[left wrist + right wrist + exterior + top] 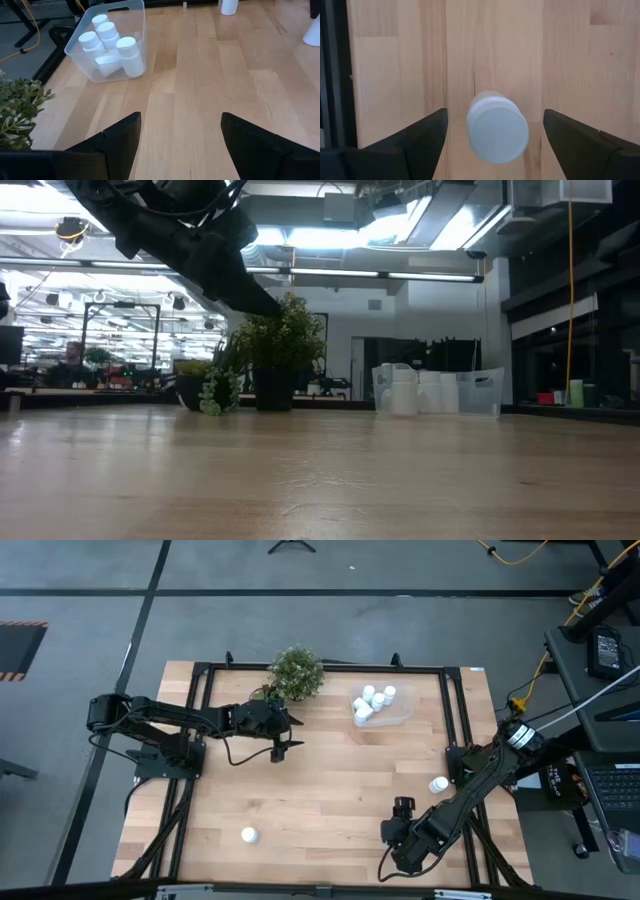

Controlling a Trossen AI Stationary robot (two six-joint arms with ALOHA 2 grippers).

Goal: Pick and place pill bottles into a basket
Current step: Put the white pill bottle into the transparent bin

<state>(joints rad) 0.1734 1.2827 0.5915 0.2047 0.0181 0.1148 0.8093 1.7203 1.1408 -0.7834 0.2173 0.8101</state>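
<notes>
The fingers of my right gripper reach down beside the upright bottle's cap [497,132], so my right gripper should close on it now.
The clear plastic basket [383,707] stands at the table's far right and holds several white pill bottles [107,40]. One bottle [438,784] stands by the right edge and another [248,834] near the front left. My right gripper [403,806] is open and points down over a further upright bottle [497,127]. Its fingers stand on either side of that bottle without touching it, and the gripper hides the bottle in the high view. My left gripper [280,746] is open and empty, beside the potted plant [296,671].
The potted plant stands at the far edge, left of the basket, and also shows in the left wrist view [17,112]. A black frame [455,710] runs round the table. Bare wood [330,770] lies between the two grippers.
</notes>
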